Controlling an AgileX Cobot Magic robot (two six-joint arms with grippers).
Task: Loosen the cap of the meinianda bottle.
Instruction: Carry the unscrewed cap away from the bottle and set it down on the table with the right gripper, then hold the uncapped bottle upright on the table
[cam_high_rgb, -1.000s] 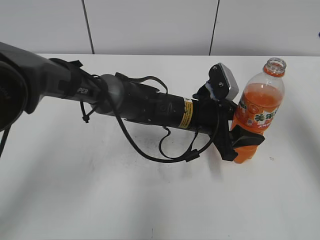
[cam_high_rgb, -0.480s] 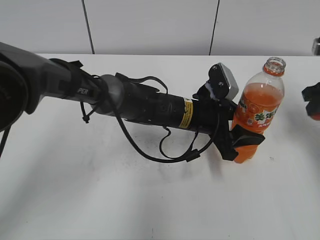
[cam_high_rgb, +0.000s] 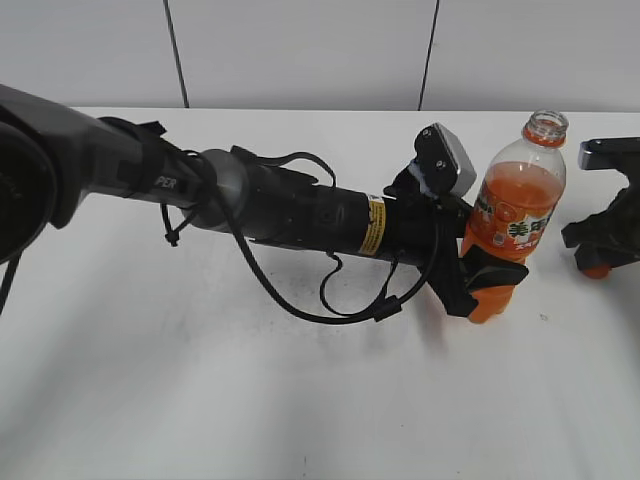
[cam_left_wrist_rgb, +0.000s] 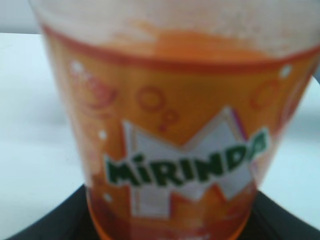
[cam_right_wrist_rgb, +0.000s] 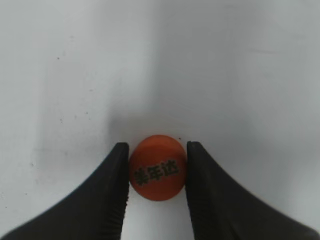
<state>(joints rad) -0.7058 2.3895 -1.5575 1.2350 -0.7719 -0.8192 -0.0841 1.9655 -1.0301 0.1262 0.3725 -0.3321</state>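
Observation:
The robot's left gripper should open now, as the bottle (cam_high_rgb: 515, 200) stands upright between its fingers, with its orange base (cam_high_rgb: 487, 306) on the white table.
The meinianda bottle (cam_high_rgb: 515, 200) stands upright at the right of the white table, its neck open with no cap on the mouth (cam_high_rgb: 547, 127). My left gripper (cam_high_rgb: 490, 275) is shut on the bottle's lower body. The left wrist view is filled by the label (cam_left_wrist_rgb: 175, 125), with the black jaws (cam_left_wrist_rgb: 170, 231) at both bottom corners. The small orange cap (cam_right_wrist_rgb: 158, 167), printed with dark characters, sits between the fingers of my right gripper (cam_right_wrist_rgb: 158, 166), which is shut on it. In the exterior view this gripper (cam_high_rgb: 598, 262) is low over the table, right of the bottle, with the cap (cam_high_rgb: 597, 270) under it.
My left arm (cam_high_rgb: 300, 215) with its looping cables stretches across the table's middle from the left. A grey panelled wall (cam_high_rgb: 300, 50) rises behind the table's far edge. Bare white tabletop (cam_right_wrist_rgb: 160, 60) lies in front of the right gripper.
My right gripper came into view from the right edge and moved left and down toward the table, carrying the cap. The bottle and left arm stayed nearly still.

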